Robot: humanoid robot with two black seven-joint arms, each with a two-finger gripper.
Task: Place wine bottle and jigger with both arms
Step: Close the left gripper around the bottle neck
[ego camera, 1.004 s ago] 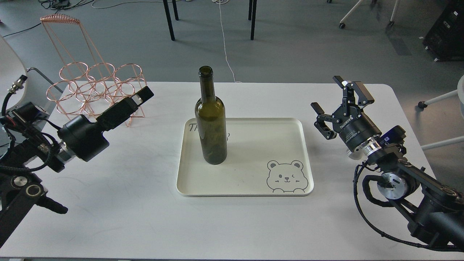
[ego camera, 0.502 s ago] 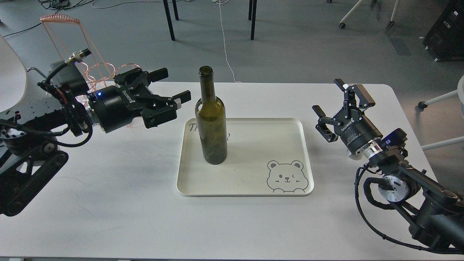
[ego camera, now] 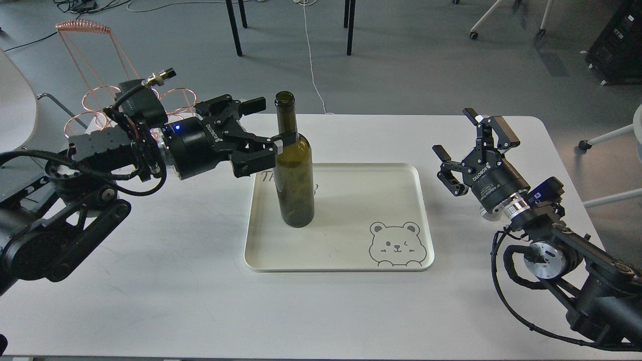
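Observation:
My left gripper grabs the bottle by its neck [ego camera: 286, 114] next, to place the wine bottle in the copper rack [ego camera: 96, 96].
The wine bottle [ego camera: 294, 170], dark olive green with no label, stands upright on the left part of a cream tray [ego camera: 361, 200]. My left gripper [ego camera: 270, 123] is open at the bottle's shoulder and neck. Its near fingertip [ego camera: 279, 144] is at the shoulder, and its far finger is left of the neck. I cannot tell whether it touches the glass. My right gripper [ego camera: 464, 140] is open and empty, above the table to the right of the tray. The jigger is out of view.
The tray has a bear drawing [ego camera: 396, 243] at its front right and lies mid-table on the white table [ego camera: 150, 281]. A copper wire rack [ego camera: 95, 95] stands at the back left, behind my left arm. Chair and table legs stand on the floor beyond.
My left arm has swung to the right, from near the rack to the bottle, and its gripper now shows open at the bottle's shoulder. The right gripper has barely moved.

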